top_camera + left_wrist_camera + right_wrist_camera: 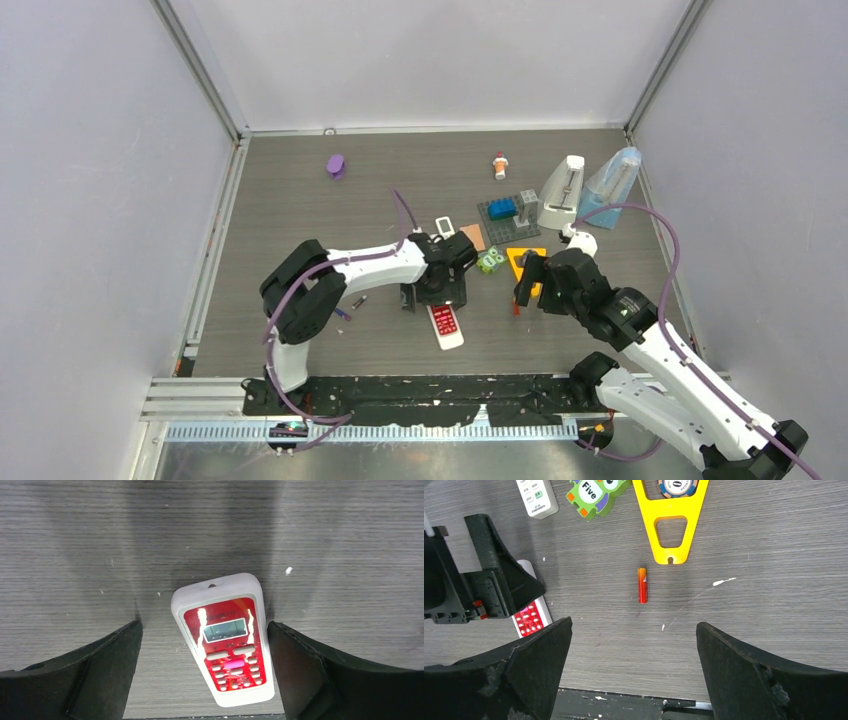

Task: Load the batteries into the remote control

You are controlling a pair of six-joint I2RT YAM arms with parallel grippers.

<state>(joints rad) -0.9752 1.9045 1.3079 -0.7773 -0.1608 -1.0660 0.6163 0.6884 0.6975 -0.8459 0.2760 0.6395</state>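
Note:
My left gripper should close on the remote now: both fingertips reach past its long sides, near the table.
The red-faced white remote control (pixel 222 640) lies buttons up on the table, also seen in the top view (pixel 445 325). My left gripper (pixel 204 647) is open and straddles the remote, with its right finger close to the remote's edge. A red-orange battery (pixel 642 585) lies on the table ahead of my open, empty right gripper (pixel 634 630), just below the yellow triangle (pixel 671 525). In the top view a dark battery (pixel 358 300) and a purple one (pixel 342 314) lie left of the left gripper (pixel 435 292). The green battery is not in view.
A small white remote (pixel 445 226), a brown card (pixel 472 237), a green "Five" owl piece (pixel 490 261) and a grey baseplate with a blue brick (pixel 508 210) lie behind. Two metronomes (pixel 563 193) stand at the back right. A purple object (pixel 336 165) sits at the back left.

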